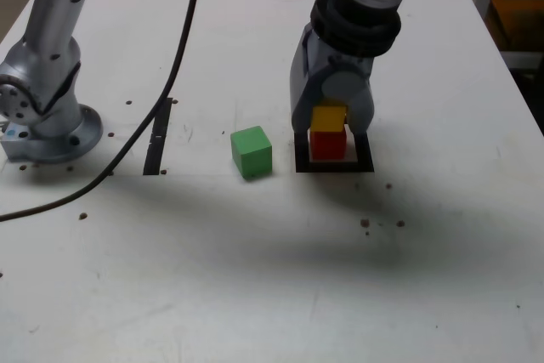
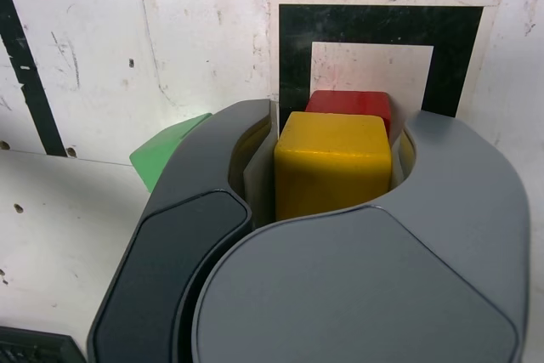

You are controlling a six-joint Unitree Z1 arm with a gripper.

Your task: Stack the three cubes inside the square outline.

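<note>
The yellow cube's lower edge (image 1: 328, 129) meets the red cube's top (image 1: 328, 133) and the yellow cube would stand, so it is time for my gripper to open now.
The red cube (image 1: 327, 144) stands inside the black square outline (image 1: 333, 165). On top of it rests the yellow cube (image 1: 329, 118), with my gripper (image 1: 330, 116) shut on it from both sides. In the wrist view the yellow cube (image 2: 332, 163) fills the space between the jaws, the red cube (image 2: 350, 101) peeks out beyond it, and the square outline (image 2: 378, 27) frames them. The green cube (image 1: 252, 151) lies on the white table to the exterior view's left of the outline; the wrist view catches only its corner (image 2: 166, 153) beside the gripper.
A straight black tape strip (image 1: 158, 138) runs on the table at the exterior view's left, crossed by a black cable (image 1: 174, 65). The arm's grey base (image 1: 47, 116) stands at the far left. Small dark specks dot the table.
</note>
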